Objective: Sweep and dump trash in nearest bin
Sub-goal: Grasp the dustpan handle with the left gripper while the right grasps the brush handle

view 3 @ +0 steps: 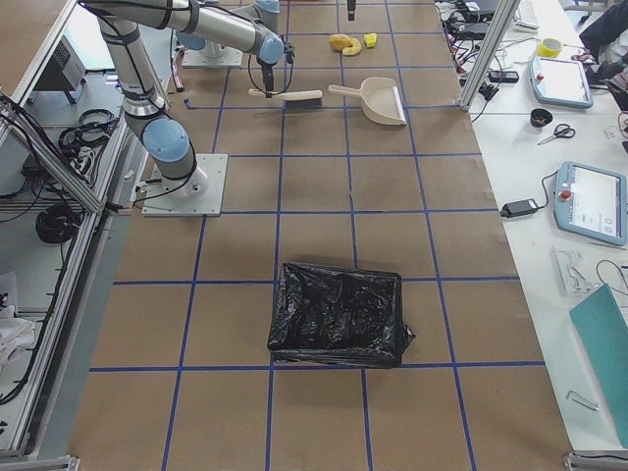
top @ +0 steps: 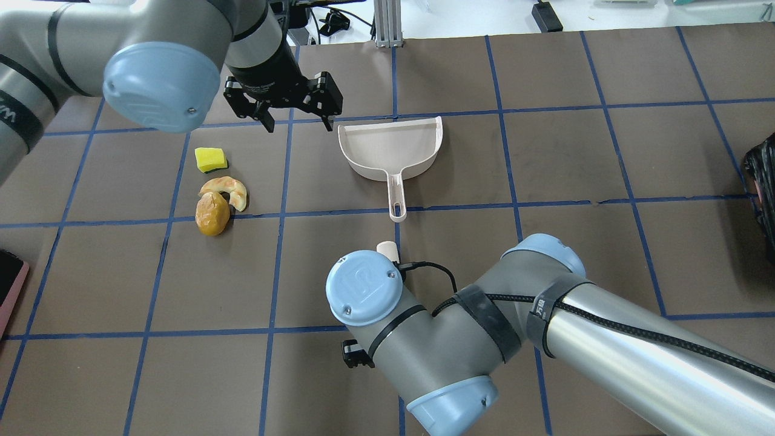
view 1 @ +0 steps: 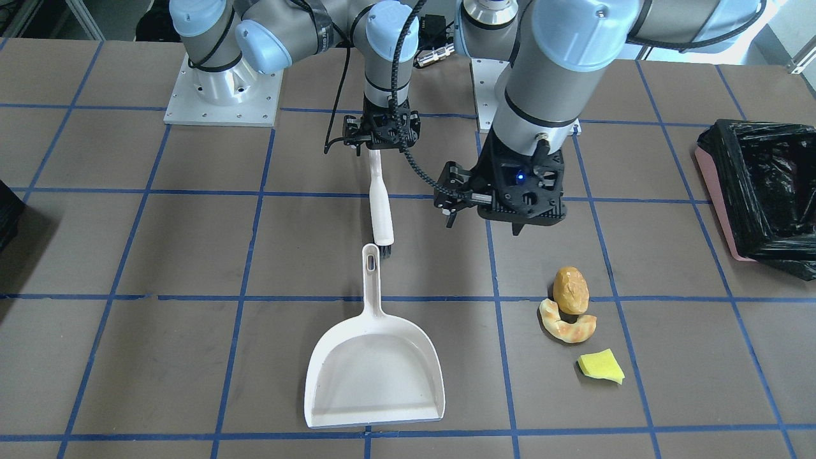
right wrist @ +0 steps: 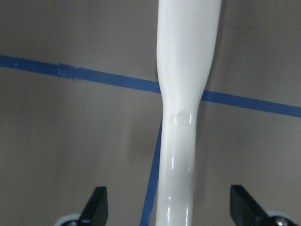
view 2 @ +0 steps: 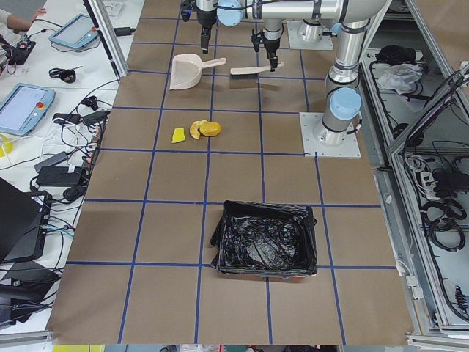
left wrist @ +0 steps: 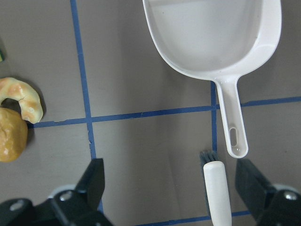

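My right gripper is to sweep the trash toward the dustpan [view 1: 374, 359], so next it needs to pick up the white brush by its slim handle [view 1: 375, 169].
The trash lies together on the brown table: a golden bread lump [view 1: 570, 290], a tan crescent [view 1: 564, 326] touching it, and a yellow sponge wedge [view 1: 600, 366]. The pink-sided bin [view 1: 717, 197] with a black bag stands beyond it toward the table's left end. My left gripper [top: 299, 126] hangs open and empty above the table, between the trash and the white dustpan [top: 387, 148]. A white-handled brush [view 1: 381, 204] lies flat behind the dustpan's handle. My right gripper [right wrist: 169, 207] is open and low, its fingers [right wrist: 99, 205] straddling the brush handle without touching it.
A second black-lined bin [view 3: 339, 314] stands toward the table's right end. The arm bases [view 1: 223, 89] are bolted at the robot's edge. My right elbow [top: 363, 287] hangs over the near table. Side benches hold tablets and cables.
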`<action>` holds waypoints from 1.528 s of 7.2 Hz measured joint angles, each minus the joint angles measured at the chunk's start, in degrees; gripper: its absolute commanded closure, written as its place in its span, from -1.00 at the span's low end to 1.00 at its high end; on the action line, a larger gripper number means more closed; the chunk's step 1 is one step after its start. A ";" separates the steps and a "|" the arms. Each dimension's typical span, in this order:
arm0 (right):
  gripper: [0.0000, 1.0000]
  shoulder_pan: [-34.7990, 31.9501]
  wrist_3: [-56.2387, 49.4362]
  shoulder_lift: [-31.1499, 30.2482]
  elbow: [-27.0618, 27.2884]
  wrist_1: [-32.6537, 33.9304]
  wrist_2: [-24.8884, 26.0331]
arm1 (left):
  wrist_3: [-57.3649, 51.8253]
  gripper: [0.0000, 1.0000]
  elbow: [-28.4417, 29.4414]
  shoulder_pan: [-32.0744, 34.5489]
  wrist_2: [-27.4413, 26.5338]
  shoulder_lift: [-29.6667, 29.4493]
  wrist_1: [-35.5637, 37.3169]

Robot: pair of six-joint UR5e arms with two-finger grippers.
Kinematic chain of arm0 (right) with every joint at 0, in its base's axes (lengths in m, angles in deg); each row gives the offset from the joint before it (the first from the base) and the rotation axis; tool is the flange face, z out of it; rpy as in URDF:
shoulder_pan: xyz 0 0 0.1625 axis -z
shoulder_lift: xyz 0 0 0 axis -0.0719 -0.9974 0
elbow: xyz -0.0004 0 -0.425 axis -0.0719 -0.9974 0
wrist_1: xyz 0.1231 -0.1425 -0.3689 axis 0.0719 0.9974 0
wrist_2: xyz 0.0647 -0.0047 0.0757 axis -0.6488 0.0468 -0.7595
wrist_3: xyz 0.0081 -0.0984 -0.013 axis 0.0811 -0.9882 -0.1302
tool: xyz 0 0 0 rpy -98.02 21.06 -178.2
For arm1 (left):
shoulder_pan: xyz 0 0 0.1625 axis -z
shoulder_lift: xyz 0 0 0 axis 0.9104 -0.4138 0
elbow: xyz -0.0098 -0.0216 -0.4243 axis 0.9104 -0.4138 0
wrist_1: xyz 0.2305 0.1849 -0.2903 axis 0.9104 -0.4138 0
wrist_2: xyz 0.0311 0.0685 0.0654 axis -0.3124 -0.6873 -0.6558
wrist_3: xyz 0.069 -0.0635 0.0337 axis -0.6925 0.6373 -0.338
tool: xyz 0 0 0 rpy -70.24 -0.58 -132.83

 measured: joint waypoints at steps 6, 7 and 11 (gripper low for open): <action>-0.33 -0.29 -0.20 -0.65 2.44 3.15 -0.28 | 9.36 -1.00 -0.29 7.23 0.27 -12.51 11.57; 0.01 -0.37 -0.77 -1.66 2.64 2.57 -0.26 | 11.80 -1.00 -0.30 9.02 0.07 -13.91 12.68; 1.00 -0.42 -2.77 -3.40 3.26 1.23 -0.11 | 15.31 -1.00 -4.81 13.41 0.07 -14.16 13.10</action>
